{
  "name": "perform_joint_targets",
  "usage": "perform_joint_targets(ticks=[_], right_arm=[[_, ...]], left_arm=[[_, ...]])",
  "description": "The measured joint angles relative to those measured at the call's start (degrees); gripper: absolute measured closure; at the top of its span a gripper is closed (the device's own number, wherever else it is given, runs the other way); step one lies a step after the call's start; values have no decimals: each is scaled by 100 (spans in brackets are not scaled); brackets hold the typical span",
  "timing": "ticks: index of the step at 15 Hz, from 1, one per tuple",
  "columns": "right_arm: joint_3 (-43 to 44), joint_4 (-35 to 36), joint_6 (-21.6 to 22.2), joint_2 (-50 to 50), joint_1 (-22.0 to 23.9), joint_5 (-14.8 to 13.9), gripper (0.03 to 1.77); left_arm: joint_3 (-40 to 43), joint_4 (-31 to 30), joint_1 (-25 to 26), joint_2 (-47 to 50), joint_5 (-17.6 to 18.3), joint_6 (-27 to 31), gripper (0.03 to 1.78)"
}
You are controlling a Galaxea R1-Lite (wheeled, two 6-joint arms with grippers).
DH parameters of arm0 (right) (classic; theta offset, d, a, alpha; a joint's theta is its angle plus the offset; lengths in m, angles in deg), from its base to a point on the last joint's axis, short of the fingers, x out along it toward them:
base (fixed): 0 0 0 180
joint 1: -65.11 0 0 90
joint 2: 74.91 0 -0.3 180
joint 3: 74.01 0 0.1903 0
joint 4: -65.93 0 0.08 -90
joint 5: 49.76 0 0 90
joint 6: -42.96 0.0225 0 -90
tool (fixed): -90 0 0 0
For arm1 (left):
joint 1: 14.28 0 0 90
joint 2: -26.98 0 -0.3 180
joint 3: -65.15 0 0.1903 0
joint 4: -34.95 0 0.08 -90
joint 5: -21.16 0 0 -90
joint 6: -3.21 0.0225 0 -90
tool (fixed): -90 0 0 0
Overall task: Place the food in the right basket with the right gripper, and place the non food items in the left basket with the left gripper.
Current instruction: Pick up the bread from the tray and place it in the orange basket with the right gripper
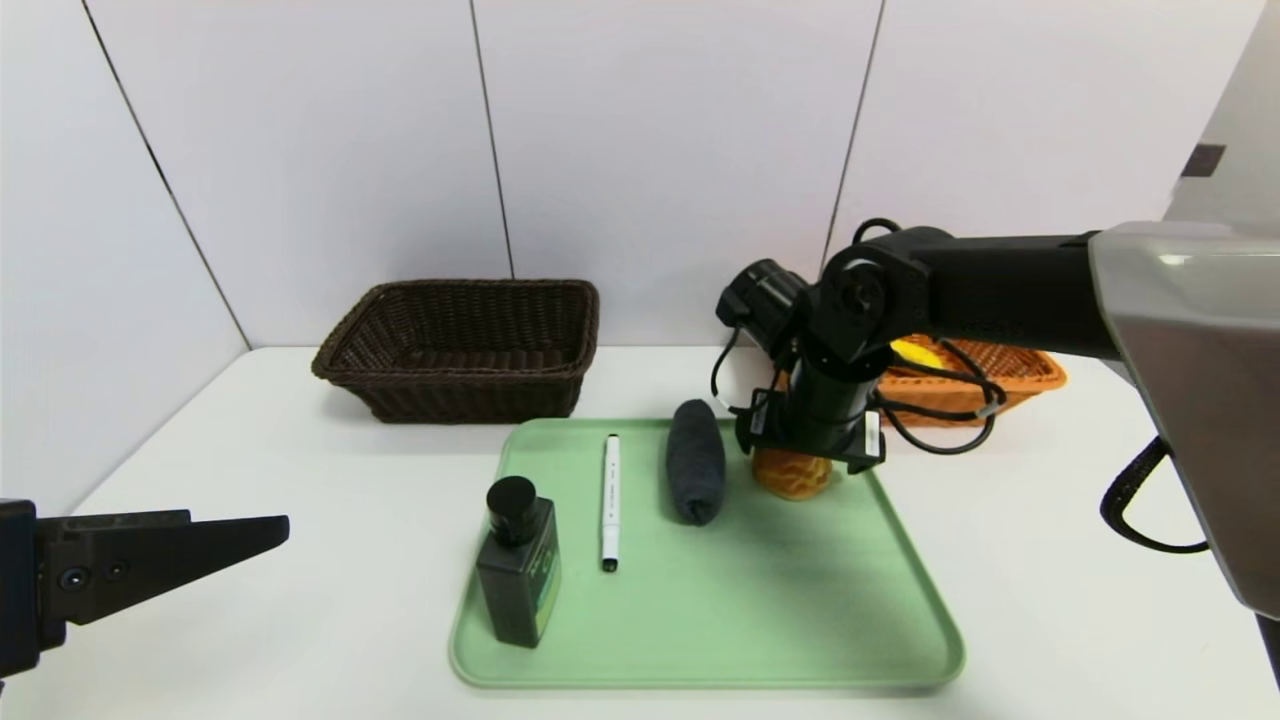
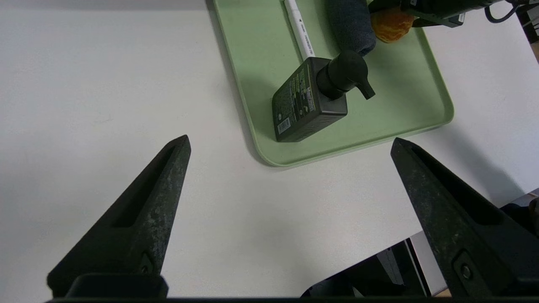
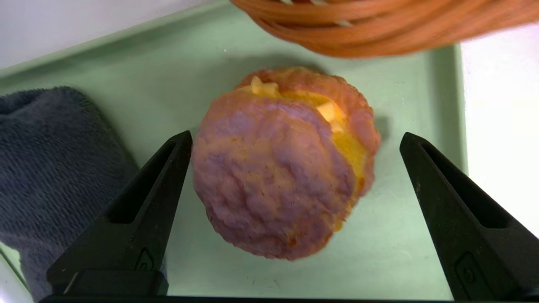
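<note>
My right gripper's fingers are down around the bread roll (image 3: 283,171), close over the green tray (image 3: 399,247). I should close them now, because they would hold the roll.
The golden-brown bread roll (image 1: 792,475) (image 3: 278,168) lies on the green tray (image 1: 750,620) at its back right. My right gripper (image 3: 294,136) stands open straddling the roll, one fingertip close beside it, the other well apart. A bit of yellow banana (image 1: 915,352) shows in the orange right basket (image 1: 1010,375). On the tray also lie the rolled grey cloth (image 1: 695,473), the white marker (image 1: 610,500) and the dark bottle (image 1: 520,575). My left gripper (image 2: 289,139) hovers open and empty over the table's front left. The dark left basket (image 1: 460,345) looks empty.
The right arm's elbow and cables (image 1: 940,420) hang in front of the orange basket. The cloth (image 3: 54,168) lies close beside the right gripper's fingers. White wall panels stand right behind both baskets.
</note>
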Motion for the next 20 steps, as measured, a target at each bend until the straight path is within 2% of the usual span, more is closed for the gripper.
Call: perform_joint_targets(ticks=[10,13,15,18,20], right_arm=[[0,24,55,52,-1,17,10],[0,17,60,48,0,11,59],[0,16,66,41,-6,20,81],[0,9,60,-30,-33,35,100],[-2,-9,68,-267,-224,77,100]], left_arm=[[26,-6,2,22,0,-2,12],[26,5,2,52,0,-2,12],[37,10,2,80,0,0,12],[56,11,2,107,0,0,12],[56,10,2,118,0,-2,12]])
